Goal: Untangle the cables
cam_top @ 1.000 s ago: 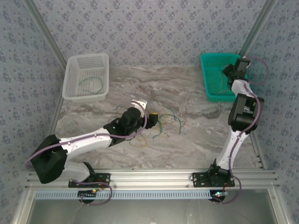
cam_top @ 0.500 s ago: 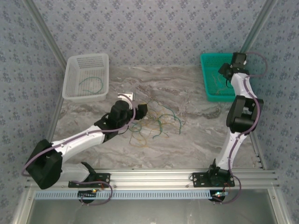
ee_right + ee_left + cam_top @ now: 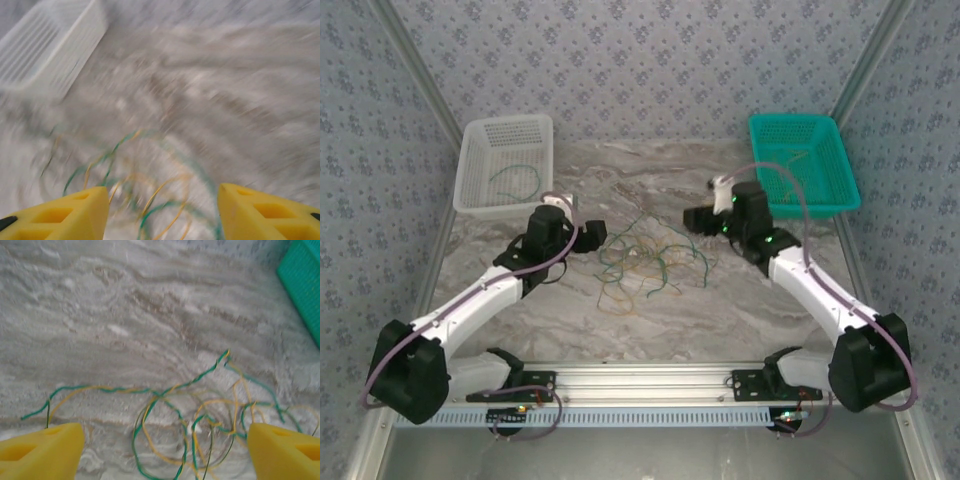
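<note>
My left gripper grabs the twisted green cable just short of its far bend next, leaving that free for my right gripper to untangle yellow.
The cables point(image 3: 645, 262) lie as a loose tangle of thin green and yellow loops on the marble table, between my two grippers. My left gripper point(image 3: 582, 220) hovers just left of the tangle, open, nothing between its yellow fingers point(image 3: 40, 450). In the left wrist view the cables point(image 3: 200, 376) lie on the table between and beyond its fingertips. My right gripper point(image 3: 708, 200) is just right of the tangle, open and empty. The right wrist view is blurred, with the cables point(image 3: 165, 187) below its yellow fingers point(image 3: 270, 212).
A white basket point(image 3: 470, 170) at the back left holds a green wire point(image 3: 515, 180). A teal basket point(image 3: 840, 170) at the back right holds a thin wire point(image 3: 785, 165). The teal basket's corner point(image 3: 305, 280) and the white basket point(image 3: 50, 45) also show in the wrist views.
My right arm has swung from the teal basket down to the right of the tangle, and its jaws have opened. My left gripper has drawn back leftward off the tangle.
</note>
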Controlling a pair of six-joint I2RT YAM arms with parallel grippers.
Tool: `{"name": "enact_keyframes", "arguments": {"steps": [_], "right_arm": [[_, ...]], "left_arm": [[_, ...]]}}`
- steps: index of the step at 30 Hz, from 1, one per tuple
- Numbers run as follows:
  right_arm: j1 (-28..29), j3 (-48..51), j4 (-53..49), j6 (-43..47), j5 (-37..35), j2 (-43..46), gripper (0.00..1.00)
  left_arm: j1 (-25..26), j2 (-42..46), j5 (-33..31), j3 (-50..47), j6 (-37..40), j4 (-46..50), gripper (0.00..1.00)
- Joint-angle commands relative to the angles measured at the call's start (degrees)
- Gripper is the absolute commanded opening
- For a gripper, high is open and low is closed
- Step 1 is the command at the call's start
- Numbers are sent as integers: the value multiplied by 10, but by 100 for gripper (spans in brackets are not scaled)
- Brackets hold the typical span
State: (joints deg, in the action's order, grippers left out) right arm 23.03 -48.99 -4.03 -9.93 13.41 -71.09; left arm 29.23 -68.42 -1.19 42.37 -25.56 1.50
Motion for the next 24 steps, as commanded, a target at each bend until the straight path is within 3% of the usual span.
{"name": "enact_keyframes", "arguments": {"steps": [1, 7, 12, 17, 24], "right_arm": [[44, 54, 47, 76, 6, 14, 62], [20, 209, 255, 82, -27, 81, 62], [25, 233, 235, 103, -77, 138, 62], [24, 311, 282, 86, -135, 211, 63], [26, 324, 298, 83, -154, 215, 63]], "left_arm": [[-1, -43, 74, 44, 64, 65, 83], [51, -178, 54, 167, 170, 112, 76], [53, -272, 61, 234, 194, 80, 71], [40, -359, 68, 296, 210, 86, 63], [24, -422, 93, 328, 215, 51, 55]]}}
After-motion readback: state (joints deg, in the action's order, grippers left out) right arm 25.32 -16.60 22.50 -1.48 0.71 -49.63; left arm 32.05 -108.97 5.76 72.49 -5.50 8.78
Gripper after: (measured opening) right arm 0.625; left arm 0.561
